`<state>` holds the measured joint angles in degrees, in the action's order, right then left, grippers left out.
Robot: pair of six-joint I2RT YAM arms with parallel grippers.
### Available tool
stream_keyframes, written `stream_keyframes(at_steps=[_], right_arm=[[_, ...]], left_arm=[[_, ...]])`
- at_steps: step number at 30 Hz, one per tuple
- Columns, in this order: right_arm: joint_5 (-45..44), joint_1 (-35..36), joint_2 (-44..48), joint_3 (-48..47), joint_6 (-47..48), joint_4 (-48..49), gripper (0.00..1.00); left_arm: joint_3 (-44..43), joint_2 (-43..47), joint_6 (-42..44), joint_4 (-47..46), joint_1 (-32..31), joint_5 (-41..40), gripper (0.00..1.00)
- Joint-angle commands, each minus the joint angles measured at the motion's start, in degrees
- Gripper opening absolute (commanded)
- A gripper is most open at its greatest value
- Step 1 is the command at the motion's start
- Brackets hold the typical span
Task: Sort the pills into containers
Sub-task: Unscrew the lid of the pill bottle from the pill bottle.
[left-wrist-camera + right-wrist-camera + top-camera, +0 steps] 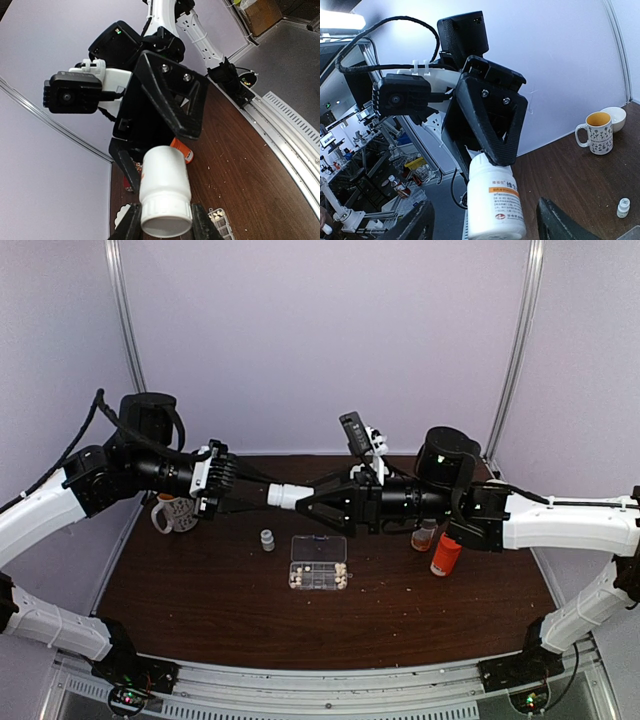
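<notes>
The robot should close its right gripper on the labelled base of the bottle, as the gripper's fingers reach past the bottle's bottom edge beside the label in the right wrist view.
High over the table a white pill bottle [288, 496] lies level between the two arms. My left gripper [268, 498] is shut on its ribbed cap end [166, 212], one finger on each side. My right gripper [490, 225] stands open around the labelled base of the bottle [496, 200], its fingers [417, 225] well clear on both sides. Below on the table lies the clear compartment container [319, 562], also at the lower edge of the left wrist view [222, 220]. Pale pills [341, 580] sit in some of its cells.
An orange bottle [445, 555] and a small brown one [425, 535] are under the right arm. A tiny white bottle [267, 540] stands left of the container. A patterned mug [175, 512] and a white bowl [615, 115] sit at the back left. Crumbs dot the brown tabletop.
</notes>
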<state>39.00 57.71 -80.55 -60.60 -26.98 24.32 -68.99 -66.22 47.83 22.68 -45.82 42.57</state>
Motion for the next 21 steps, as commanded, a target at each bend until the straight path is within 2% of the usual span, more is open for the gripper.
stream_keyframes(at_steps=[1, 8, 12, 18, 21], right_arm=[[-0.29, -0.32, 0.57, 0.65, -0.07, 1.63, 0.70], [-0.16, -0.58, 0.16, 0.74, 0.00, 1.06, 0.51], [-0.07, -0.58, 0.15, 0.73, 0.21, 1.09, 0.35], [0.10, -0.54, 0.29, 0.25, 3.63, -0.62, 0.23], [-0.50, -0.58, 0.63, -0.10, 8.45, -2.57, 0.21]], left_arm=[[-0.27, 0.49, -0.72, -2.47, -0.31, 0.85, 0.00], [-0.34, 0.72, -0.72, -2.53, -0.26, 1.02, 0.00], [-0.31, 0.80, -0.81, -2.46, -0.23, 1.12, 0.00], [-0.53, 0.58, -2.09, -2.69, -0.26, 1.28, 0.00], [-0.44, 0.13, -6.66, -4.77, -0.27, 1.42, 0.00]])
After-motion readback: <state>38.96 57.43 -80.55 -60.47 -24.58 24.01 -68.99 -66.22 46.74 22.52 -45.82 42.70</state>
